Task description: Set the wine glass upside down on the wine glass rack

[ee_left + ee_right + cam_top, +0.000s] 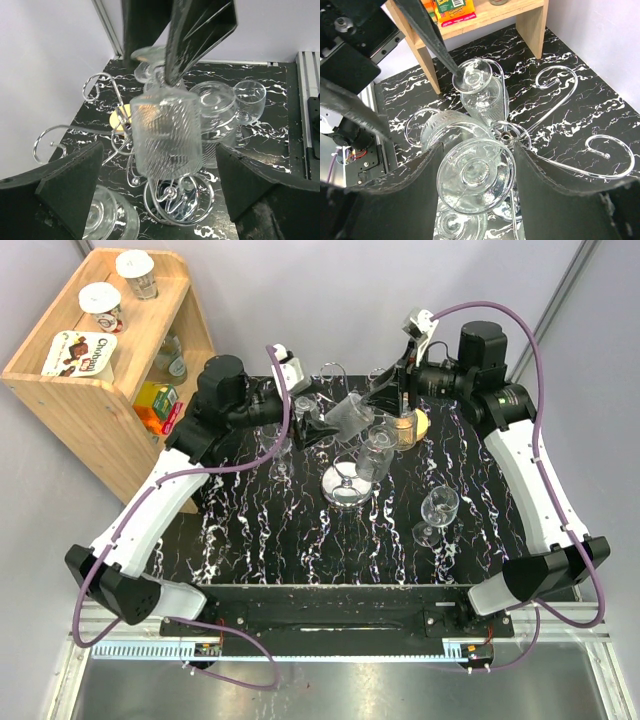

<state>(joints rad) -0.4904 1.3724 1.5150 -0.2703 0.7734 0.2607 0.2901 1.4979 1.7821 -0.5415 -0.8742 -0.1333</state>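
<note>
I will grab the clear wine glass with my left gripper by its ribbed bowl (349, 418) (167, 134), so that the foot of the glass stays free to hang on the rack.
A ribbed wine glass (165, 135) hangs upside down and a little tilted beside the post of the wine glass rack (182, 200). My right gripper (477, 150) is shut on its round foot (475, 175), with a finger at each side. My left gripper (159, 149) is wide open; its fingers (70, 185) flank the bowl without touching it. Seen from above, the glass (350, 415) lies between the left gripper (322, 425) and the right gripper (395, 405), over the rack's disc base (345, 490). Whether the foot rests on a wire arm I cannot tell.
A second glass (377, 455) hangs upside down on the rack. One glass (438, 508) stands upright to the right, and more hang upside down from the rack at the back (330, 372). A yellow object (415, 425) sits behind the rack. Curled chrome arms (560, 85) spread outward. A wooden shelf (100, 370) stands far left.
</note>
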